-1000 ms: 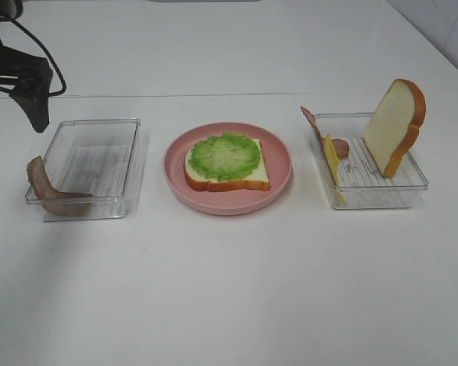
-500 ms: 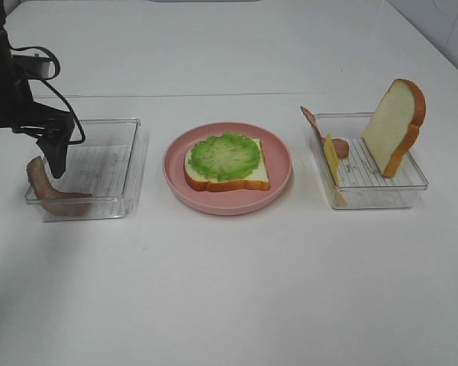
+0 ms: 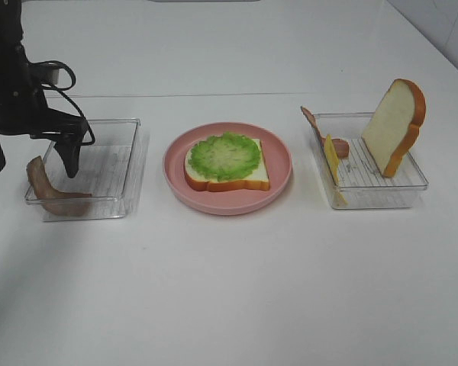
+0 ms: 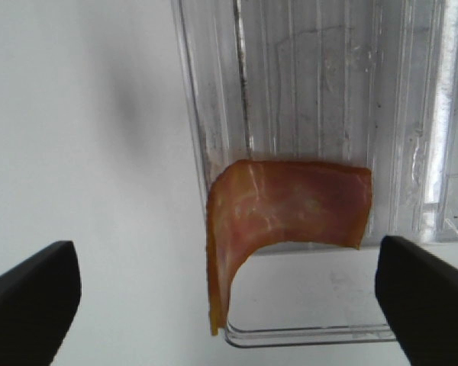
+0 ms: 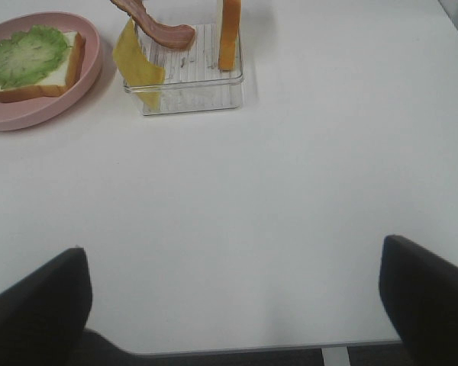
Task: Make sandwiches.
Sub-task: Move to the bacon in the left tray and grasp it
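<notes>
The bacon strip's raised end curls up over the clear tray's edge, while the rest of the strip lies flat inside. My left gripper will grab the strip by its raised end (image 3: 35,166) next.
An open sandwich, a bread slice (image 3: 227,177) topped with green lettuce (image 3: 226,155), lies on the round pink plate (image 3: 282,160). A brown-pink bacon strip (image 3: 43,187) curls over the left end of the left clear tray (image 3: 107,164). My left gripper (image 3: 33,168) hangs open just above it, one finger outside the tray and one inside. In the left wrist view the bacon strip (image 4: 290,204) lies between the wide-apart fingers (image 4: 32,299). My right gripper (image 5: 233,293) is open over bare table, short of the right tray (image 5: 187,88); it does not show in the high view.
The right tray (image 3: 412,183) holds an upright bread slice (image 3: 395,126), a yellow cheese slice (image 3: 333,164) and a second bacon strip (image 3: 314,126) leaning on its left wall. White table lies around the plate and trays.
The left arm has come down and rightward from the far left edge to the left tray, ending with its open fingers astride the bacon strip. Food and trays have not moved.
</notes>
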You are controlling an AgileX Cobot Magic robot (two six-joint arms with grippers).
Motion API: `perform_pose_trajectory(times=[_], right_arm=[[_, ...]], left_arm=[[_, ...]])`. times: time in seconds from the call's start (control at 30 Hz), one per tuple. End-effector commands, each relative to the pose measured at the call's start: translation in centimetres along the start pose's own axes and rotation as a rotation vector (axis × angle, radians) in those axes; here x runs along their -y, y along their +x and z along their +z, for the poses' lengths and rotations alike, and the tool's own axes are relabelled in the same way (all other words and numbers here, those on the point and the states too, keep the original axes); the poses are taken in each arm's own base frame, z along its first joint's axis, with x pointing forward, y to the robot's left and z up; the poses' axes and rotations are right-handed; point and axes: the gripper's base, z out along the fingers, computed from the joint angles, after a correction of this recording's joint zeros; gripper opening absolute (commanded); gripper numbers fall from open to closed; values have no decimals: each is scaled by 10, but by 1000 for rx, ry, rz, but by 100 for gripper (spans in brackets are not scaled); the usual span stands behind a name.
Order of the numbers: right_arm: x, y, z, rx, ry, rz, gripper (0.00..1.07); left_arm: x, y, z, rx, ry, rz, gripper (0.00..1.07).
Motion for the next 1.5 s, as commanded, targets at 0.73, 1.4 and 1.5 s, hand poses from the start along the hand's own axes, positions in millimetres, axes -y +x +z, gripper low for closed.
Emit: perform_pose_trajectory(times=[0.73, 1.4, 1.5], right_arm=[[0, 2, -2, 35, 1, 5, 99], [0, 2, -2, 35, 1, 5, 99], [0, 2, -2, 35, 1, 5, 99]], left_arm=[[-1, -2, 4, 0, -5, -1, 57], [-1, 2, 4, -37, -10, 26, 19], [-1, 3, 4, -49, -11, 42, 6]])
